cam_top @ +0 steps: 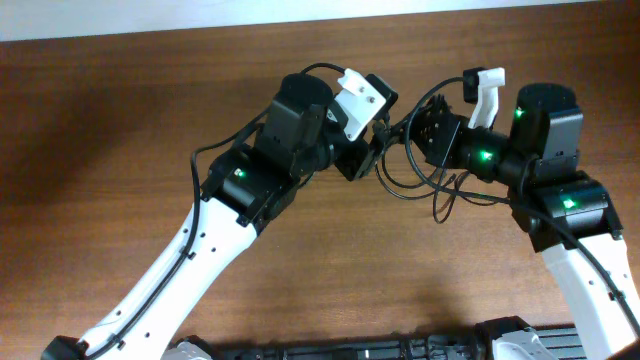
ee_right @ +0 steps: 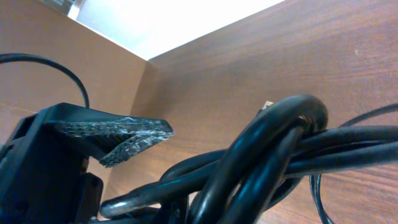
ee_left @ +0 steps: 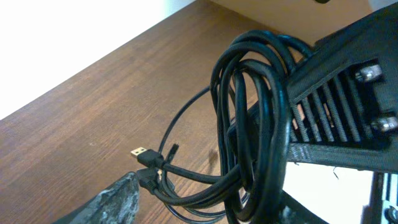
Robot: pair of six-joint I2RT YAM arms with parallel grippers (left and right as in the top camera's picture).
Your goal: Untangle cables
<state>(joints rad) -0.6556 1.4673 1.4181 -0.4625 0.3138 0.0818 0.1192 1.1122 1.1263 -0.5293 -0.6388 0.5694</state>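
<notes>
My left gripper will grab the bundle of cables by its gathered loops. This leaves the plug ends free to untangle.
The cables point(cam_top: 430, 185) are a bundle of thin black cords hanging between the two grippers above the wooden table, with loops drooping below the right gripper. My right gripper point(cam_top: 425, 128) is shut on the bundle; in the right wrist view the cables point(ee_right: 280, 143) fill the space at its jaws. My left gripper point(cam_top: 372, 140) faces it from the left and is open, its jaws apart around the cables point(ee_left: 249, 124) without squeezing them. One of its fingers point(ee_left: 118, 200) shows at the lower left. A gold-tipped plug point(ee_left: 138, 151) hangs free by that finger.
The brown wooden table point(cam_top: 120, 120) stretches left and right of the arms. A pale wall edge point(cam_top: 300, 15) runs along the back. Dark equipment point(cam_top: 400, 348) lies along the front edge between the arm bases.
</notes>
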